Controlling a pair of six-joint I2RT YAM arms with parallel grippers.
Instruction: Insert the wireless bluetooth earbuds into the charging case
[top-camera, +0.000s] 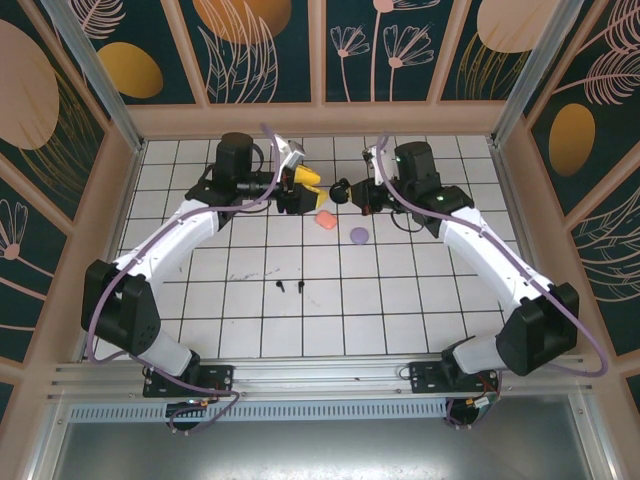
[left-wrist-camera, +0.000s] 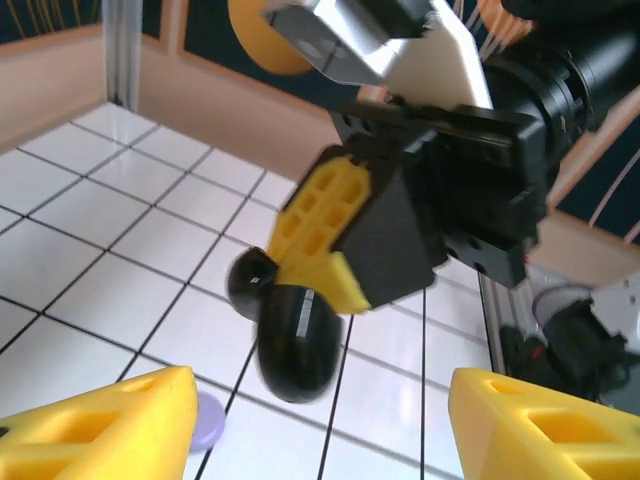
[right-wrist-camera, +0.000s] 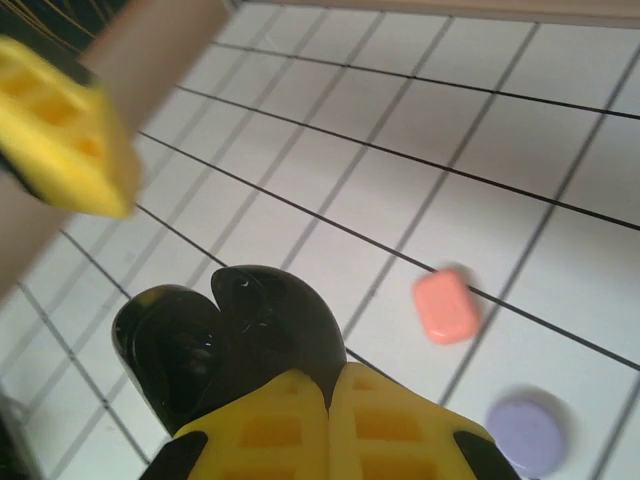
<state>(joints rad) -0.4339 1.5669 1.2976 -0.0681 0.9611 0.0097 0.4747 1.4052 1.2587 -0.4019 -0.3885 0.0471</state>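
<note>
The earbuds need to go in, with the lid and slots kept free. My left gripper should next grab the black charging case by its base (top-camera: 338, 193) (left-wrist-camera: 299, 348).
The black charging case (top-camera: 338, 190) hangs above the table with its lid open, and my right gripper (top-camera: 349, 191) is shut on it. The right wrist view shows the open case (right-wrist-camera: 225, 335) sticking out past that gripper (right-wrist-camera: 330, 385). My left gripper (top-camera: 307, 188) faces it from the left, open and empty. In the left wrist view the case (left-wrist-camera: 295, 340) hangs just beyond that open left gripper (left-wrist-camera: 320, 430). Two tiny black earbuds (top-camera: 290, 288) lie on the tiles nearer the arm bases. The lilac and salmon-pink earbuds are out of view.
A shut salmon-pink case (top-camera: 325, 220) and a round lilac case (top-camera: 359, 236) lie on the white grid table just below both grippers, the pink case (right-wrist-camera: 446, 307) beside the lilac case (right-wrist-camera: 528, 437). Wooden walls (top-camera: 320, 118) ring the table.
</note>
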